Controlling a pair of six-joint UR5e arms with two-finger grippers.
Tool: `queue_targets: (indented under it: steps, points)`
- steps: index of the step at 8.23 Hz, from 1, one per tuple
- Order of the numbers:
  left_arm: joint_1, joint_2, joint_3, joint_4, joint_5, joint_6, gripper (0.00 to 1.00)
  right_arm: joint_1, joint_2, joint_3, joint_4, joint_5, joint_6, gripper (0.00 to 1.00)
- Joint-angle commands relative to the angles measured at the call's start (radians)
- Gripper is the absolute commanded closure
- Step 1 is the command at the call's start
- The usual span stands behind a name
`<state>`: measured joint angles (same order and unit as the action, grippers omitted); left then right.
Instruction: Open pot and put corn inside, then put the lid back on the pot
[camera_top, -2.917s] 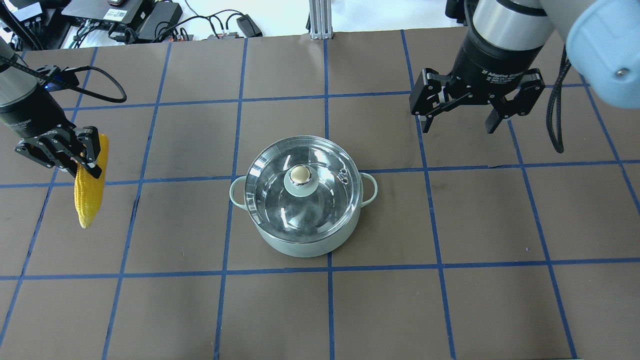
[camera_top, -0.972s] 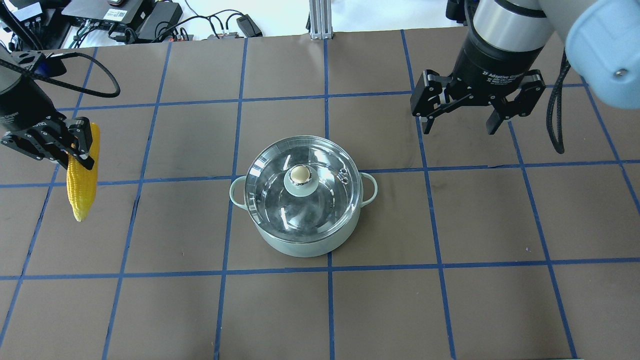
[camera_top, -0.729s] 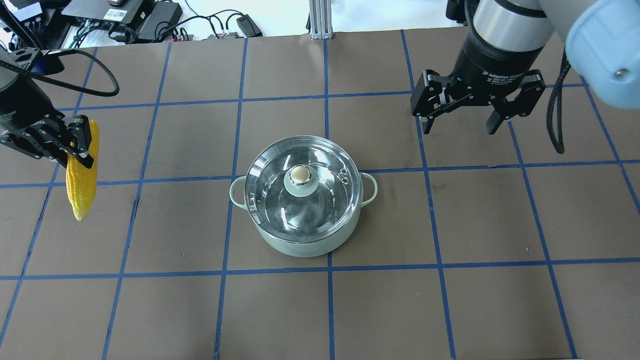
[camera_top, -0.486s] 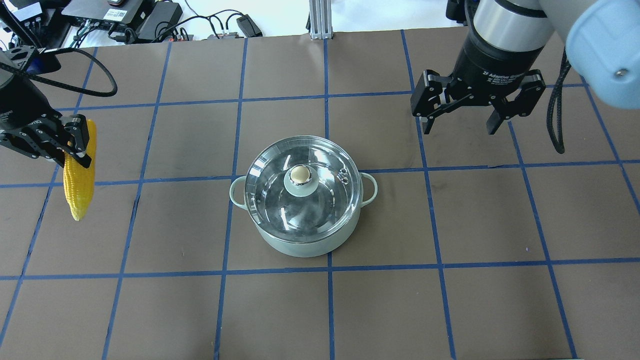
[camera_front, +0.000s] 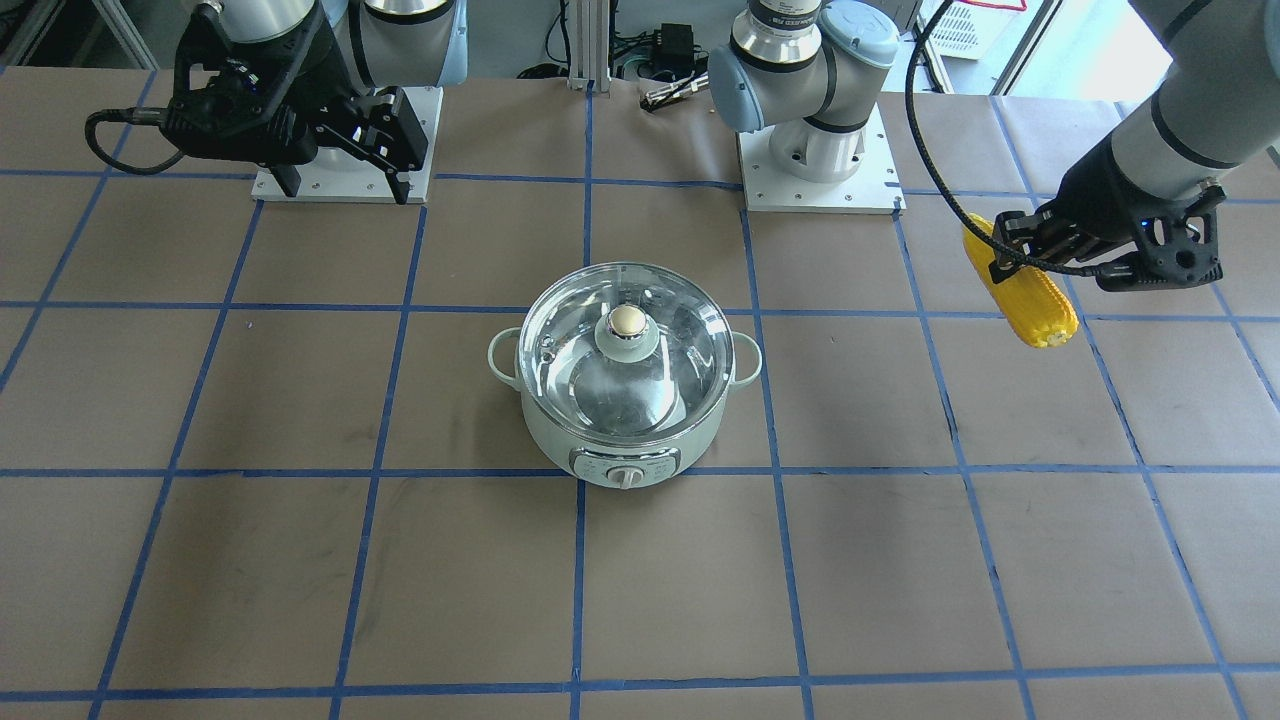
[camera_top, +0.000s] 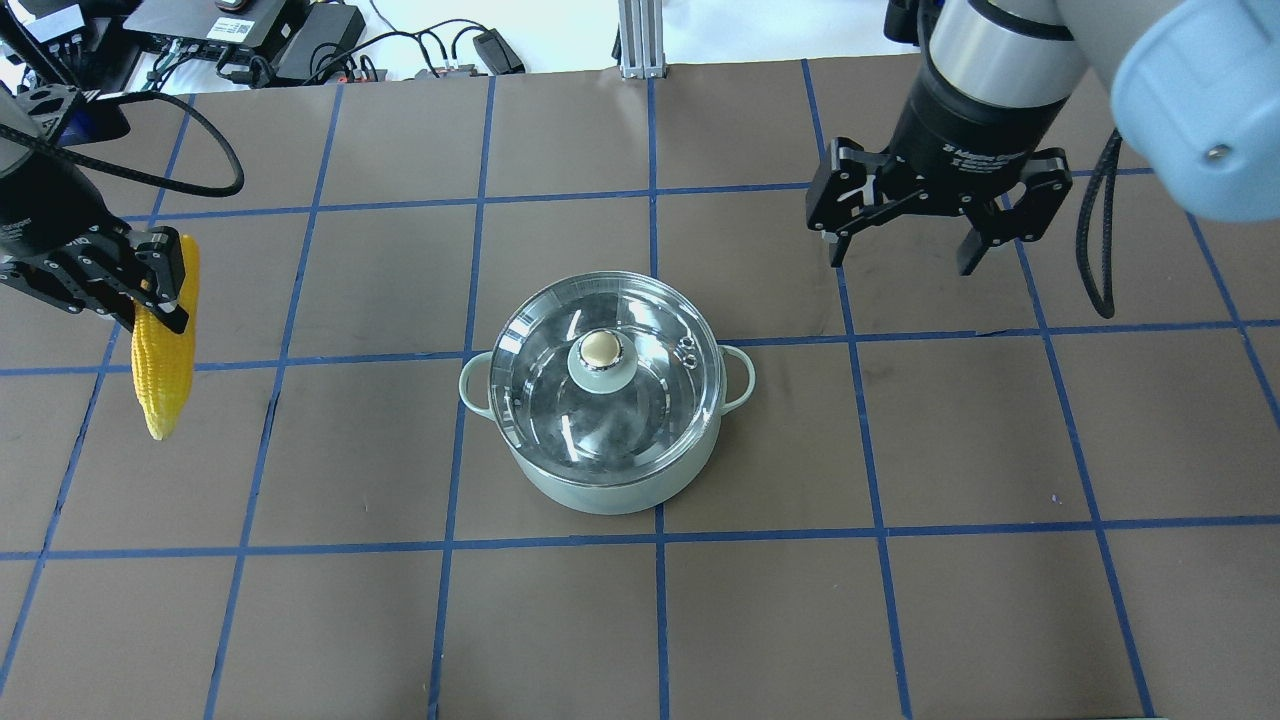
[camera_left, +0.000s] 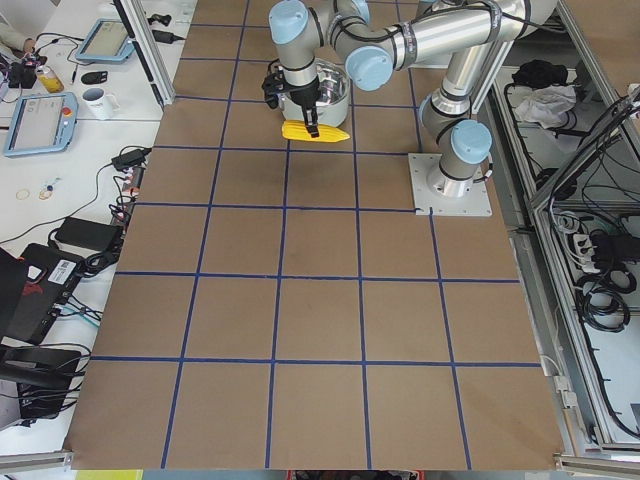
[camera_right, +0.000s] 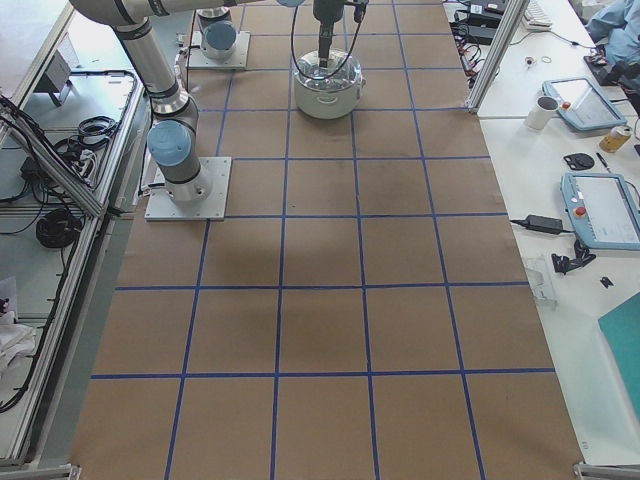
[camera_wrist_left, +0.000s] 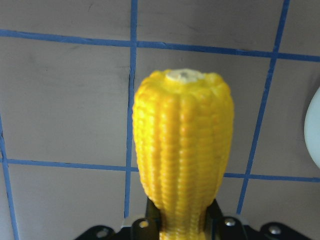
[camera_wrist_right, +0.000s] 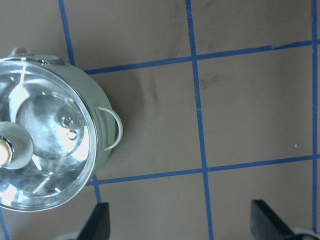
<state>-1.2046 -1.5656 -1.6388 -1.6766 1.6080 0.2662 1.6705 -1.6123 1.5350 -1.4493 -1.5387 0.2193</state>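
My right gripper grabs the glass lid by the narrow knob (camera_front: 627, 322) (camera_wrist_right: 5, 153) at its centre next to open the pot, since the lid spreads wide and smooth.
The mint-green pot (camera_top: 610, 490) stands mid-table with its glass lid (camera_top: 560, 400) on, its knob (camera_top: 600, 350) centred. It also shows in the front view (camera_front: 560, 440) and the right wrist view (camera_wrist_right: 97, 145). My left gripper (camera_top: 150, 295) is shut on the yellow corn (camera_top: 165, 375) and holds it above the table at far left, well apart from the pot. The corn also shows in the front view (camera_front: 1030, 300) and the left wrist view (camera_wrist_left: 182, 150). My right gripper (camera_top: 902, 255) is open and empty, high above the table right of the pot.
Brown table covering with a blue tape grid (camera_top: 655, 540). Cables and electronics (camera_top: 250, 40) lie beyond the far edge. The arm bases (camera_front: 820, 160) stand on plates at the robot's side.
My left gripper with the corn rose and drifted left, then settled. My right gripper has shifted slightly left toward the pot. Pot and lid are unmoved.
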Motion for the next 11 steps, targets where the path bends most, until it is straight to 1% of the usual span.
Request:
queue_targets:
  steps: [1,2,3,4,5,8,10,11]
  points:
    - [-0.004,0.002,-0.001,0.0,0.001,0.001,1.0,0.235,0.128,-0.042,-0.122,-0.003,0.275,0.0]
    - [-0.004,0.001,-0.001,0.0,0.001,0.002,1.0,0.317,0.199,-0.042,-0.222,0.003,0.378,0.0]
    - [-0.004,0.001,0.001,0.0,0.003,0.005,1.0,0.363,0.271,-0.033,-0.3,0.006,0.432,0.0]
    - [-0.004,-0.001,-0.001,0.001,0.001,0.004,1.0,0.402,0.323,-0.03,-0.334,0.005,0.466,0.0]
    - [-0.006,-0.007,-0.001,0.002,0.0,0.001,1.0,0.414,0.353,-0.026,-0.389,0.003,0.48,0.0]
    - [-0.009,-0.005,0.001,0.002,-0.003,0.001,1.0,0.414,0.368,0.002,-0.398,-0.004,0.471,0.02]
    - [-0.021,-0.007,-0.001,0.002,-0.007,0.002,1.0,0.414,0.371,0.005,-0.413,-0.015,0.474,0.08]
    - [-0.027,-0.013,0.001,0.03,-0.005,0.002,1.0,0.414,0.371,0.008,-0.413,-0.014,0.474,0.11]
